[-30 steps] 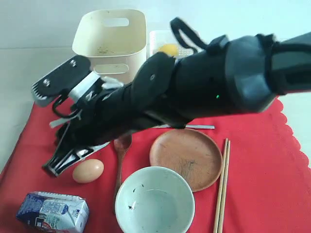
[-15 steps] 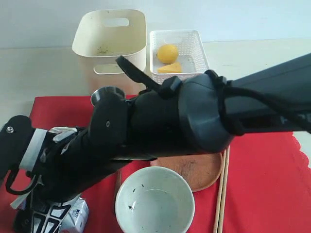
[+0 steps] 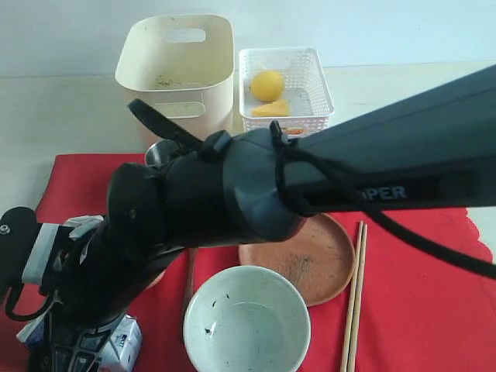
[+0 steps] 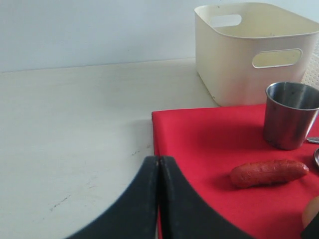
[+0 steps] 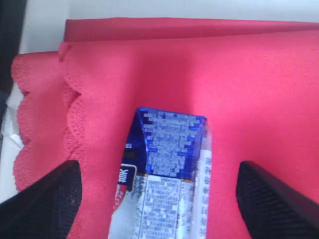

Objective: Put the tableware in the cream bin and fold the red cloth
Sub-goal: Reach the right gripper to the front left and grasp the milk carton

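The right gripper grabs the blue-and-white milk carton by its body next, to clear the red cloth for folding.
My right gripper is open and straddles the blue-and-white milk carton, one finger on each side of it, not touching. In the exterior view that arm reaches across to the front left corner, over the carton. The left gripper is shut and empty, at the red cloth's edge. Beyond it stand the steel cup and the cream bin. The bowl, plate, chopsticks and spoon handle lie on the cloth. The knife is hidden.
A sausage and part of an egg lie on the cloth near the cup. The white lattice basket behind holds a lemon and cheese. The cloth's scalloped edge runs beside the carton.
My right arm has swung down toward the front left corner, bringing its open gripper over the milk carton. It now hides the egg and knife, and the basket shows again.
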You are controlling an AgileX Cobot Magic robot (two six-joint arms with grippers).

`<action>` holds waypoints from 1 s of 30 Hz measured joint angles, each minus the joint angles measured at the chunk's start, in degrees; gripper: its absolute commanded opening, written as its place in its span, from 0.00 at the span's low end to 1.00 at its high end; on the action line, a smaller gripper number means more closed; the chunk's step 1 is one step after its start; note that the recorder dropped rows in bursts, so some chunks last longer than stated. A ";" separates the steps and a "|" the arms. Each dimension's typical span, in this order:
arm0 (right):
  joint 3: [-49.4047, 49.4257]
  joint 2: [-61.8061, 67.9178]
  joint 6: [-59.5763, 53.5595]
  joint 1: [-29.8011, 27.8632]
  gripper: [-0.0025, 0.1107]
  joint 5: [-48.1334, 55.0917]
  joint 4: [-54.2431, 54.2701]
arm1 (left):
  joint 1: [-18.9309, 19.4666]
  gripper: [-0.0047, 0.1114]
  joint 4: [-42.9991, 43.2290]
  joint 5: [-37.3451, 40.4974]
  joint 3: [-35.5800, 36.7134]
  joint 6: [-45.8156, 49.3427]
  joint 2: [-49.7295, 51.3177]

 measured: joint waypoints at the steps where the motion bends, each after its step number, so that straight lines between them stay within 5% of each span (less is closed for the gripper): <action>1: -0.31 0.15 0.63 0.00 0.73 0.14 -0.61 | 0.00 0.06 0.00 0.00 0.00 0.00 0.00; 15: -2.12 3.69 2.95 0.00 0.73 1.71 -2.33 | 0.00 0.06 0.00 0.00 0.00 0.00 0.00; 24: -2.12 4.31 3.05 0.00 0.53 1.71 -2.33 | 0.00 0.06 0.00 0.00 0.00 0.00 0.00; 30: -2.21 5.27 3.17 0.00 0.52 1.37 -2.61 | 0.00 0.06 0.00 0.00 0.00 0.00 0.00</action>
